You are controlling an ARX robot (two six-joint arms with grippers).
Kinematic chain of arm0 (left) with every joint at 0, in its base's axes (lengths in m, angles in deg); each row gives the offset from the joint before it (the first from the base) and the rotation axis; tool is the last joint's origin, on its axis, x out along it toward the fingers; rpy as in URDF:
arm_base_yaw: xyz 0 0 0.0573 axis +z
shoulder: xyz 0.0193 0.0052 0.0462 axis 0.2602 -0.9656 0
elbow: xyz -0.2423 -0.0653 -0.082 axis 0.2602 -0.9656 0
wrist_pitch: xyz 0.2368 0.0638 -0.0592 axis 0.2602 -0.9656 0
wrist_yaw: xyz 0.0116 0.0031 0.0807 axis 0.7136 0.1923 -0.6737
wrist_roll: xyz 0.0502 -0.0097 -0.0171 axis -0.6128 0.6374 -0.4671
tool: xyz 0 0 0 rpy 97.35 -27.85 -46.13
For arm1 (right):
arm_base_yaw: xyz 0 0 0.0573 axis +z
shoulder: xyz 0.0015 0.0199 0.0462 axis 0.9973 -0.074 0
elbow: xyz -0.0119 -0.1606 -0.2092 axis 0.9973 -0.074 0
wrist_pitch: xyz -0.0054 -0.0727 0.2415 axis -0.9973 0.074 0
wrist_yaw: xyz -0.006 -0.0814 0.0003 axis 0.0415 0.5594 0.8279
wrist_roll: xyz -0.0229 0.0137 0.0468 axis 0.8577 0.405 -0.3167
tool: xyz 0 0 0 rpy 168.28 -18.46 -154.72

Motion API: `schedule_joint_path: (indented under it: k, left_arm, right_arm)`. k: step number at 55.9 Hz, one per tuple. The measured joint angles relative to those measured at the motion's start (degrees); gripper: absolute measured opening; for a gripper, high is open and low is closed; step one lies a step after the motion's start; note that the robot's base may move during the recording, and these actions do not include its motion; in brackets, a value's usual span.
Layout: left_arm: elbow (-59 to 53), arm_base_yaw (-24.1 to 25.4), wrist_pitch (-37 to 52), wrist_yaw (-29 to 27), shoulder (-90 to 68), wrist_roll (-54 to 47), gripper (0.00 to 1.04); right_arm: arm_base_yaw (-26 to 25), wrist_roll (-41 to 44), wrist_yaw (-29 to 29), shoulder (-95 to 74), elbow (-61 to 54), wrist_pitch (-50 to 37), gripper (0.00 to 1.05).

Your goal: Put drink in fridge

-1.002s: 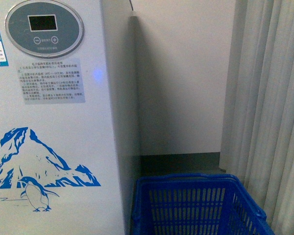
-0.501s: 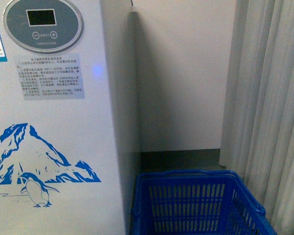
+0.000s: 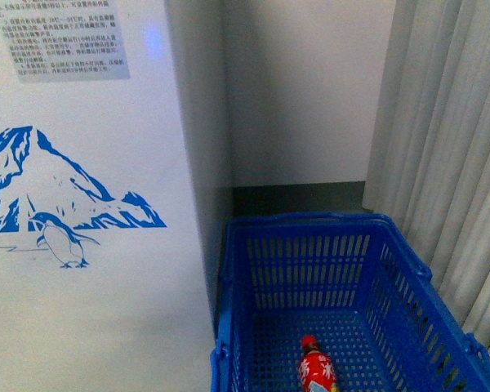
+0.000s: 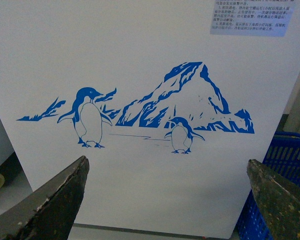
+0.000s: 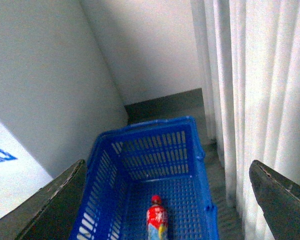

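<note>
The right gripper picks up the drink by its red-labeled body (image 3: 317, 371) next, to put the drink in the fridge (image 3: 90, 310).
The drink (image 3: 317, 371), a small bottle with a red cap and a red patterned label, lies on the floor of a blue slotted basket (image 3: 310, 222), cap toward the far wall. It also shows in the right wrist view (image 5: 156, 220). The fridge (image 3: 90, 310) is a white chest with a blue penguin-and-mountain picture, just left of the basket. My right gripper (image 5: 167, 162) is open and empty, high above the basket (image 5: 145, 125). My left gripper (image 4: 167, 161) is open and empty, facing the fridge's front (image 4: 140, 60). Neither arm shows in the front view.
A pale wall with a dark skirting strip (image 3: 298, 198) stands behind the basket. White curtains (image 3: 449, 147) hang close along the basket's right side. The fridge's side wall (image 3: 200, 122) borders the basket on the left. A printed notice (image 3: 61, 45) is on the fridge front.
The front view has dropped downward. The round display has left the top of the picture, and the basket's inside with the bottle has come into view.
</note>
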Motion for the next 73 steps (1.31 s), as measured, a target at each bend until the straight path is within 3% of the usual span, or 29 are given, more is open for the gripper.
schedule_joint_path:
  k: [9, 18, 39, 65, 66, 73]
  left_arm:
    - [0.0, 0.0, 0.0, 0.0, 0.0, 0.0, 0.97]
    - [0.0, 0.0, 0.0, 0.0, 0.0, 0.0, 0.97]
    - [0.0, 0.0, 0.0, 0.0, 0.0, 0.0, 0.97]
    - [0.0, 0.0, 0.0, 0.0, 0.0, 0.0, 0.97]
    - [0.0, 0.0, 0.0, 0.0, 0.0, 0.0, 0.97]
    - [0.0, 0.0, 0.0, 0.0, 0.0, 0.0, 0.97]
  right_arm:
    - [1.8, 5.2, 0.5, -21.3, 3.9, -15.5, 0.97]
    - [-0.1, 9.6, 0.6, -42.8, 8.9, -27.6, 0.97]
    - [1.2, 16.0, 2.0, -72.7, 23.6, -37.2, 0.97]
    - [8.9, 11.6, -0.2, -93.6, 43.6, -30.9, 0.97]
    - [15.1, 12.8, -1.4, -110.1, 58.4, -22.1, 0.97]
    - [17.1, 14.0, -1.0, -115.7, 63.6, -18.6, 0.97]
